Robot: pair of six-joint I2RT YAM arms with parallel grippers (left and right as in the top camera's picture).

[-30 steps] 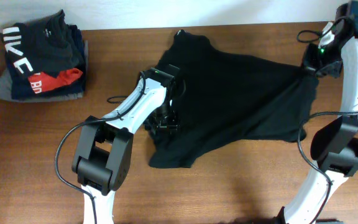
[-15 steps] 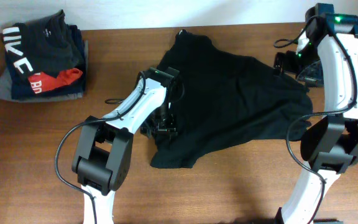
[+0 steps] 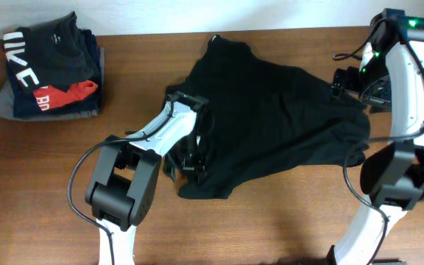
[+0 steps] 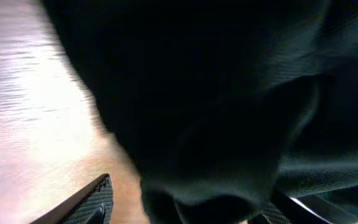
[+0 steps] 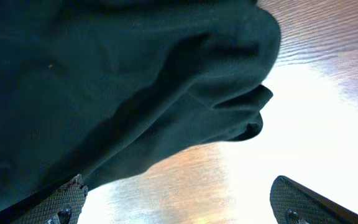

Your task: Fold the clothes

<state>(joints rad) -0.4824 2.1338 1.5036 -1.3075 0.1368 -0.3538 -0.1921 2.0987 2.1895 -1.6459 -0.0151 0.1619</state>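
Note:
My left gripper grips the thick fold at the garment's front edge next, to draw the garment's rumpled side out for folding.
The clothes (image 3: pixel 271 118), one large black garment, lie spread and rumpled across the middle of the wooden table (image 3: pixel 285 228). My left gripper (image 3: pixel 190 158) is low over the garment's front-left edge. In the left wrist view a thick black fold (image 4: pixel 216 106) bulges between the jaws of my left gripper (image 4: pixel 191 194), which stands open, with bare wood showing beside the left finger (image 4: pixel 95 200). My right gripper (image 3: pixel 347 79) hovers at the garment's right edge. It (image 5: pixel 179 186) is wide open over bare wood with nothing between its fingers, and the cloth's edge (image 5: pixel 104 81) lies just past its left finger.
A stack of folded garments (image 3: pixel 46 66), dark with white letters, red and grey, sits at the table's back left corner. The left arm's base (image 3: pixel 120 184) stands at the front left, and the right arm's base (image 3: pixel 396 177) at the front right.
My right gripper has opened and let go of the garment's right edge, which has dropped onto the table. My left gripper has slid toward the table's front along the garment's left edge.

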